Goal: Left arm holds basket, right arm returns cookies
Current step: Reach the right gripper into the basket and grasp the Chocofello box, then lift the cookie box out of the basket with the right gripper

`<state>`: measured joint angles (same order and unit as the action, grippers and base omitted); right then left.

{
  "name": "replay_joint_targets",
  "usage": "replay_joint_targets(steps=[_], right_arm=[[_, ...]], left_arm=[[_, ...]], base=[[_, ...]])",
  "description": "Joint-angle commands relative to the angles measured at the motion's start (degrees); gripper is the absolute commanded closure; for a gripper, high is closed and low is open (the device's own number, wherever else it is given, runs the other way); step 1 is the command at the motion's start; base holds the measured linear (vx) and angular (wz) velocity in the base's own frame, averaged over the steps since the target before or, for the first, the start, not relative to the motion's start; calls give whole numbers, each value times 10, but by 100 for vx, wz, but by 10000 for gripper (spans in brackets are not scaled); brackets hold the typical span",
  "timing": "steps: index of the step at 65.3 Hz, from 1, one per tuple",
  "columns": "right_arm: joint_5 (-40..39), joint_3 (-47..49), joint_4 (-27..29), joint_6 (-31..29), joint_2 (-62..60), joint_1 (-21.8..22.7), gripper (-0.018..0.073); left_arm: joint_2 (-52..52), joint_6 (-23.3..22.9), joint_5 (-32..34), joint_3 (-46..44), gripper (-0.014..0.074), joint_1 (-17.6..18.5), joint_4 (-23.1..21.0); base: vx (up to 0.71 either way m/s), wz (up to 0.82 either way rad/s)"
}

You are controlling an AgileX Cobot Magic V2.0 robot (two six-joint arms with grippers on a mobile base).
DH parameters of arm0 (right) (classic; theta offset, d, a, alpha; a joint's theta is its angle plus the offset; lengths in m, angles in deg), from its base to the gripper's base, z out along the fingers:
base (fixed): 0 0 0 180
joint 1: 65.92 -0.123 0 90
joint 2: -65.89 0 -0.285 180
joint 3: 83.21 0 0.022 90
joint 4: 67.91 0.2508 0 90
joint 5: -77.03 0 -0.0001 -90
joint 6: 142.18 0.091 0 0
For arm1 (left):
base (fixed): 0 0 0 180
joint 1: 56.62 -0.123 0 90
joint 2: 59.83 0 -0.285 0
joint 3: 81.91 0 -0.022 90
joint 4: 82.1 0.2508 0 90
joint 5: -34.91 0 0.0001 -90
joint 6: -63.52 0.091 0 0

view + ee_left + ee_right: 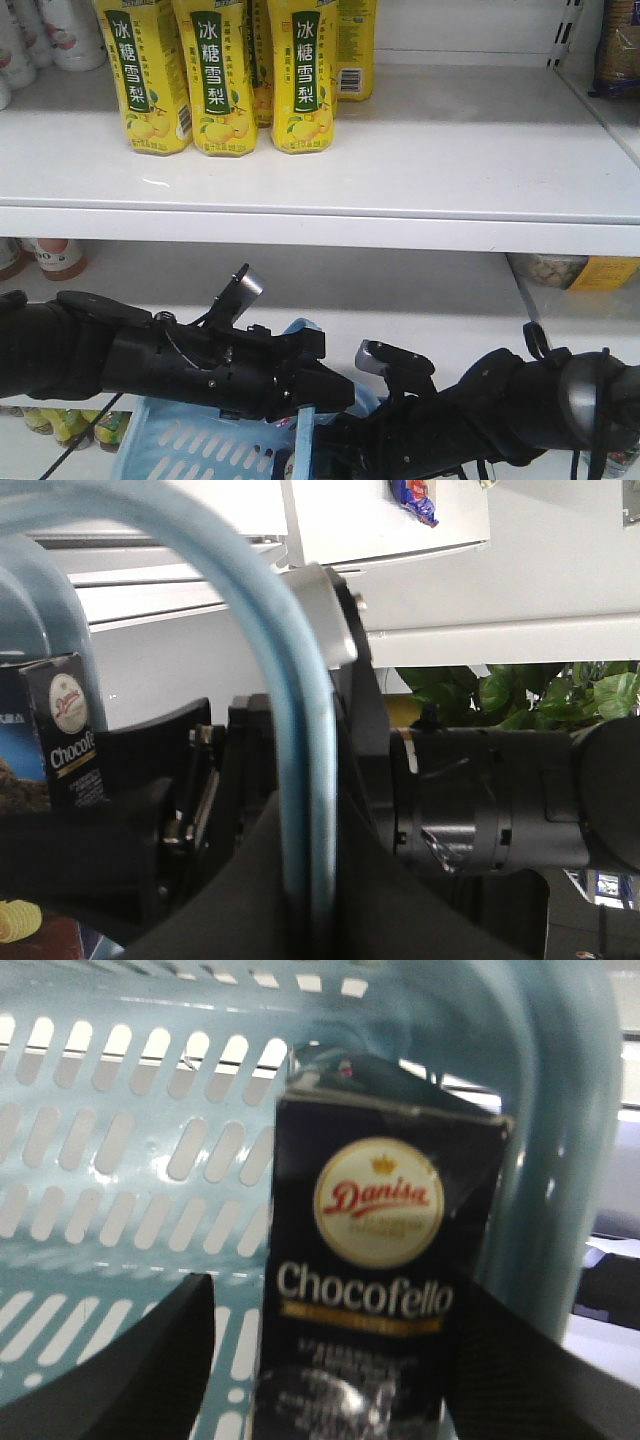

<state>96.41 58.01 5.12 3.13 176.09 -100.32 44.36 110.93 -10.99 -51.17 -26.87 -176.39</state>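
My right gripper grabs the ChocoFello box by its sides at the Chocofello lettering (pixel 365 1298) next, to return the cookies from the basket (pixel 150 1165).
The light blue basket (pixel 190 445) hangs at the bottom of the front view, below the lower shelf. My left gripper (pixel 312 880) is shut on the basket's blue handle (pixel 300 730), which runs between its jaws. In the front view the left arm (pixel 150 355) comes in from the left. The navy ChocoFello cookies box (pixel 365 1280) stands upright inside the basket (pixel 120 1160). My right gripper (pixel 338 1295) is open around the box: the left finger (pixel 140 1360) stands apart from it and the right finger (pixel 520 1370) lies against it. The right arm (pixel 480 400) reaches in from the right.
Five yellow drink cartons (pixel 225 75) stand at the back left of the white upper shelf (pixel 450 150). A yellow-edged tray (pixel 575 270) sits on the lower shelf at the right. Bottles (pixel 50 255) stand at the far left.
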Motion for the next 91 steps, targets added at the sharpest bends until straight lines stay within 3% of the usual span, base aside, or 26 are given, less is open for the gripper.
replay_joint_targets(steps=[1, 21, 46, 84, 91], right_arm=[[1, 22, 10, -7, -6, 0, 104], [-5, 28, 22, -20, 25, 0, 124], [-6, 27, 22, -24, 27, 0, 334], [20, 24, -3, -17, -55, 0, 323], [-10, 0, -2, -4, -82, 1, 323]], left_arm=[[-28, 24, -24, -16, 603, 0, -32], [-28, 24, -24, -16, 603, 0, -32], [-28, 24, -24, -16, 603, 0, -32], [-28, 24, -24, -16, 603, 0, -32], [-28, 24, -24, -16, 603, 0, -32]], base=[[0, 0], [0, 0], [0, 0], [0, 0], [0, 0]])
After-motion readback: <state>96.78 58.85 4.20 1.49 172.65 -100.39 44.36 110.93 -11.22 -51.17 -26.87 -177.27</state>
